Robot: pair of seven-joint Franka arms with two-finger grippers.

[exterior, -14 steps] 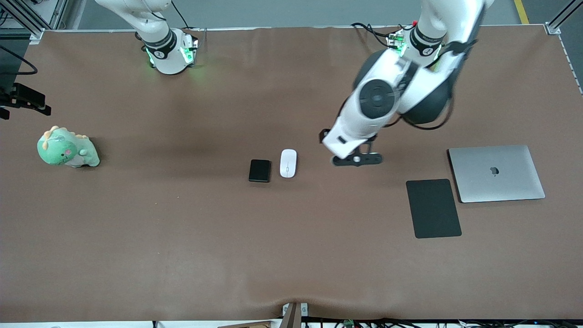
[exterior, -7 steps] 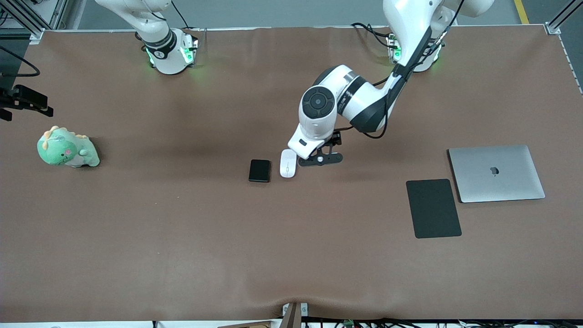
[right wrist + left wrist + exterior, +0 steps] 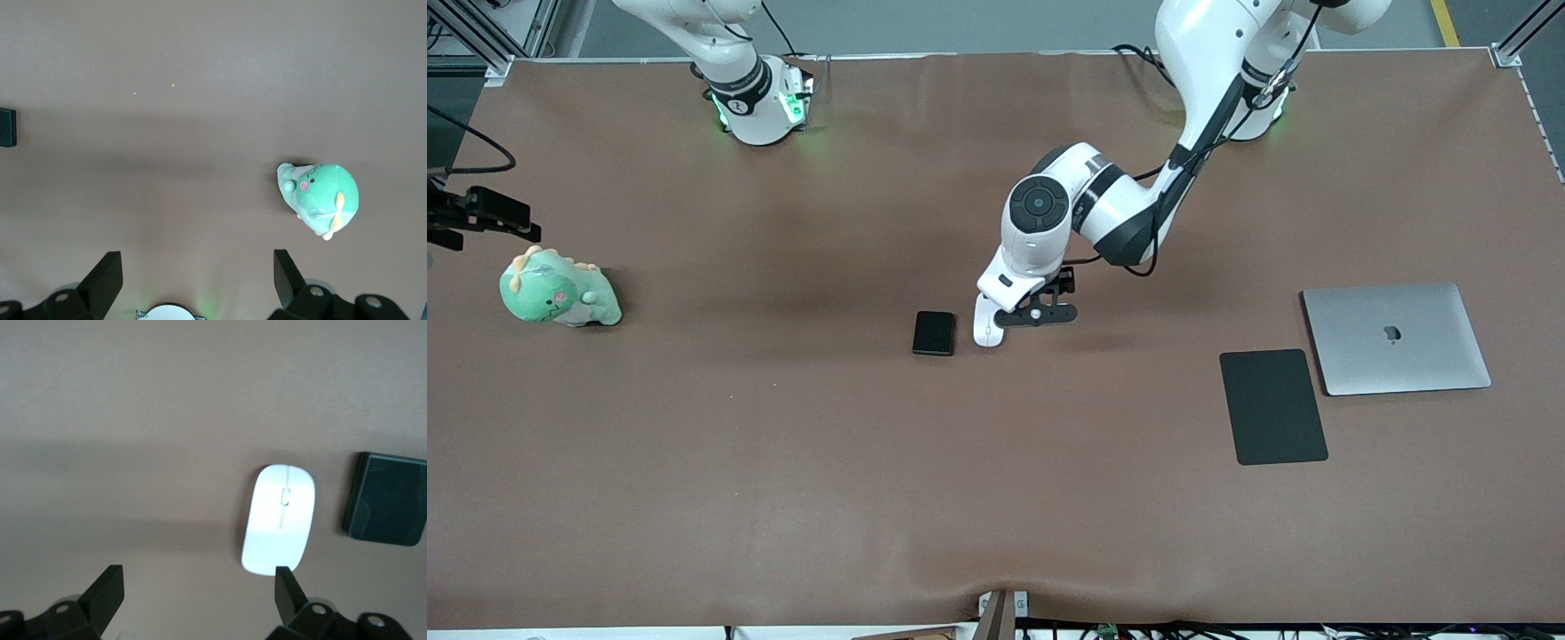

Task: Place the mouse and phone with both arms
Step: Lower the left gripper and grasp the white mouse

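Observation:
My left gripper picks the white mouse up by the sides of its rounded body (image 3: 987, 320) next, to place it on the mouse pad (image 3: 1272, 406).
The white mouse (image 3: 987, 332) lies mid-table, with the black phone (image 3: 934, 333) beside it toward the right arm's end. My left gripper (image 3: 1036, 314) is open and empty, low over the table just beside the mouse toward the left arm's end; its wrist hides part of the mouse. In the left wrist view the mouse (image 3: 279, 523) is by one fingertip (image 3: 285, 581), outside the jaws, with the phone (image 3: 387, 500) past it. My right gripper (image 3: 198, 263) is open and empty, waiting high over the table near its base; the phone (image 3: 7, 127) shows at that view's edge.
A flat black mouse pad (image 3: 1272, 406) and a closed silver laptop (image 3: 1396, 338) lie toward the left arm's end. A green plush dinosaur (image 3: 559, 293) sits toward the right arm's end, and it also shows in the right wrist view (image 3: 320, 197).
My left arm has swung from the laptop side toward the mouse, bringing its open gripper right beside it. The mouse and phone have not moved.

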